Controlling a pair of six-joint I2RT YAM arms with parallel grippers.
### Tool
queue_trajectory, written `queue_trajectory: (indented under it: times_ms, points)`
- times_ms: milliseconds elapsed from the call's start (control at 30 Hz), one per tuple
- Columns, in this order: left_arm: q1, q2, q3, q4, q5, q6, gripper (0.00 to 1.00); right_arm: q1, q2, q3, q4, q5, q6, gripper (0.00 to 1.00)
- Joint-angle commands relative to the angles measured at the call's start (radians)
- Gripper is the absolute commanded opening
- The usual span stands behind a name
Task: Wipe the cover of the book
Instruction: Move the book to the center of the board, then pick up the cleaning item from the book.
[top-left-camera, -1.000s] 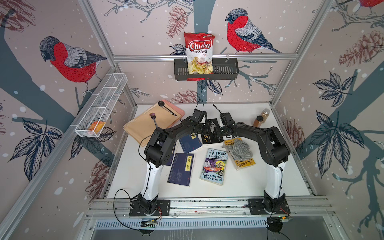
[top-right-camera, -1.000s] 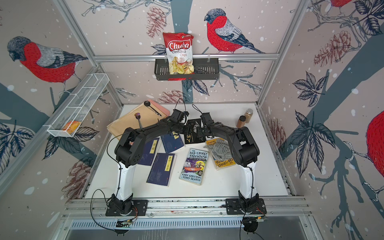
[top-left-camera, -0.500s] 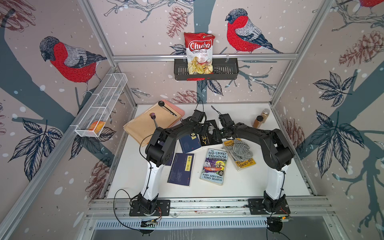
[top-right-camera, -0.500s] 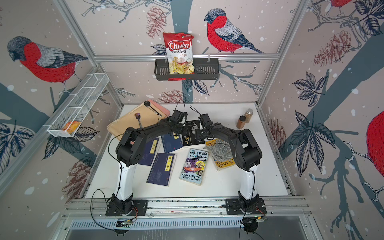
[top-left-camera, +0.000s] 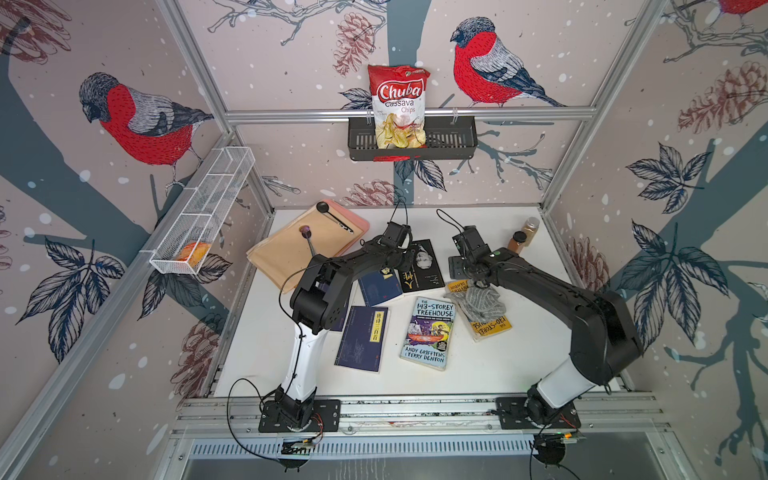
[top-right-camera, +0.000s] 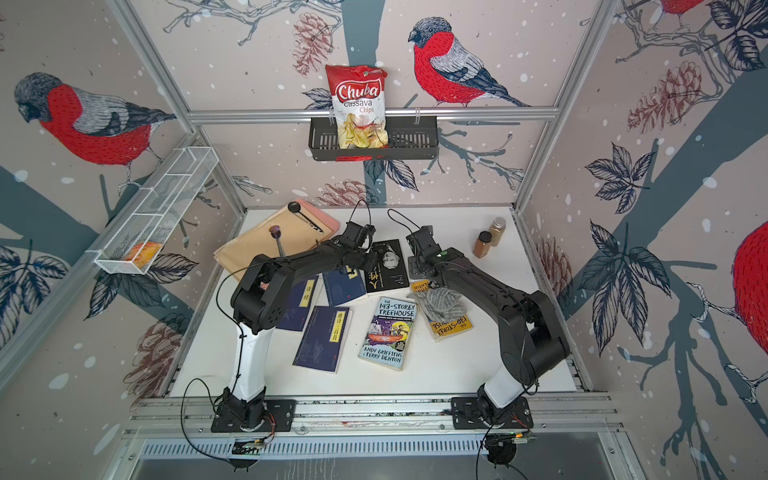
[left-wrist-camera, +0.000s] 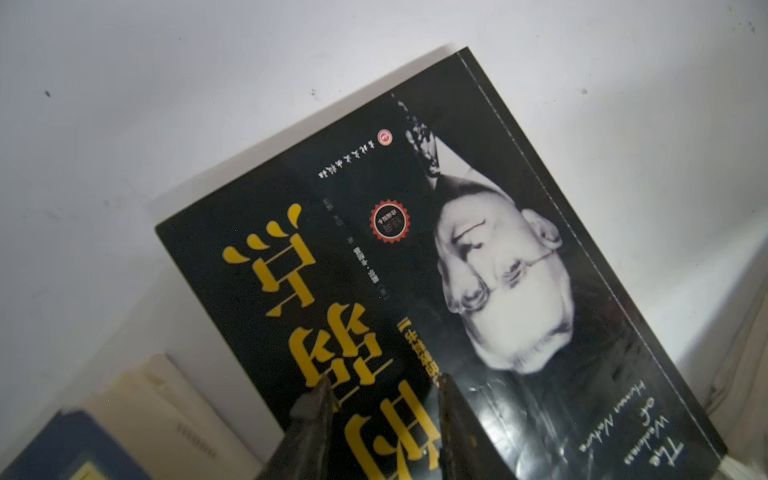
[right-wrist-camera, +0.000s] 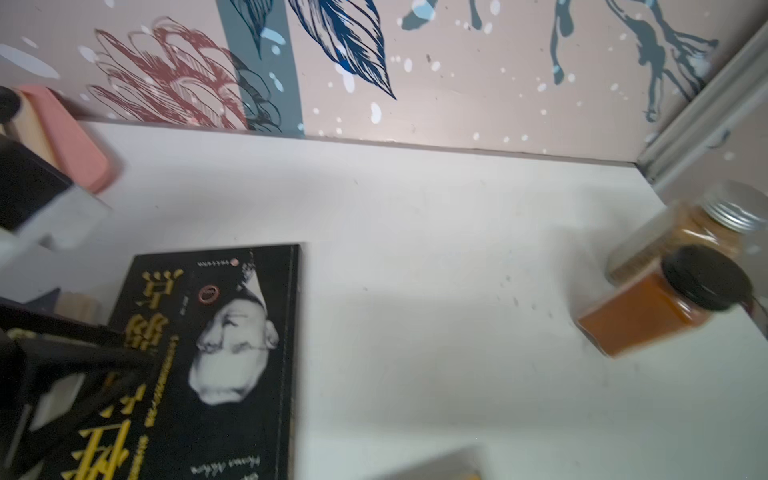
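The crumpled grey cloth needs to be picked up by its right part, so my right gripper needs to reach it there and leave the cloth's body free to wipe the book's cover.
A black book with a pale face and yellow characters lies flat at the table's middle back. My left gripper is open, its two fingertips set apart low over the yellow title, nothing between them. A crumpled grey cloth rests on a yellow book to the right. My right gripper hangs well above the cloth's far edge; its fingers stay out of the right wrist view, which shows the black book.
A Treehouse paperback and dark blue books lie in front. Two spice jars stand at the back right. Tan envelopes with spoons fill the back left. A chips bag sits in a wall basket.
My right arm has swung right, away from the black book and over to the cloth on the yellow book. The left gripper has stayed on the black cover.
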Motion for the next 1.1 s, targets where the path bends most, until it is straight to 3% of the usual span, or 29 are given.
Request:
queue_trajectory:
  times_ms: [0, 200, 367, 533, 600, 800, 1067]
  points:
    - [-0.001, -0.010, -0.018, -0.016, 0.022, 0.014, 0.43, 0.012, -0.073, -0.064, -0.092, 0.074, 0.101, 0.78]
    - [-0.001, -0.047, -0.040, -0.001, 0.047, 0.011, 0.44, 0.026, -0.182, -0.185, -0.076, 0.000, 0.158, 0.78]
    - [-0.004, -0.112, -0.077, 0.011, 0.050, 0.001, 0.44, 0.025, -0.166, -0.290, 0.014, -0.061, 0.175, 0.73]
    - [-0.012, -0.182, -0.115, 0.013, 0.062, -0.004, 0.45, 0.023, -0.182, -0.327, 0.094, -0.082, 0.202, 0.25]
    - [-0.013, -0.205, -0.130, 0.015, 0.072, -0.004, 0.45, 0.025, -0.216, -0.298, 0.098, -0.073, 0.190, 0.15]
    - [-0.012, -0.255, -0.174, 0.044, 0.127, -0.019, 0.45, 0.026, -0.268, -0.160, 0.130, -0.150, 0.098, 0.09]
    - [-0.010, -0.324, -0.247, 0.048, 0.117, -0.023, 0.46, 0.026, -0.127, 0.041, 0.219, -0.346, 0.017, 0.09]
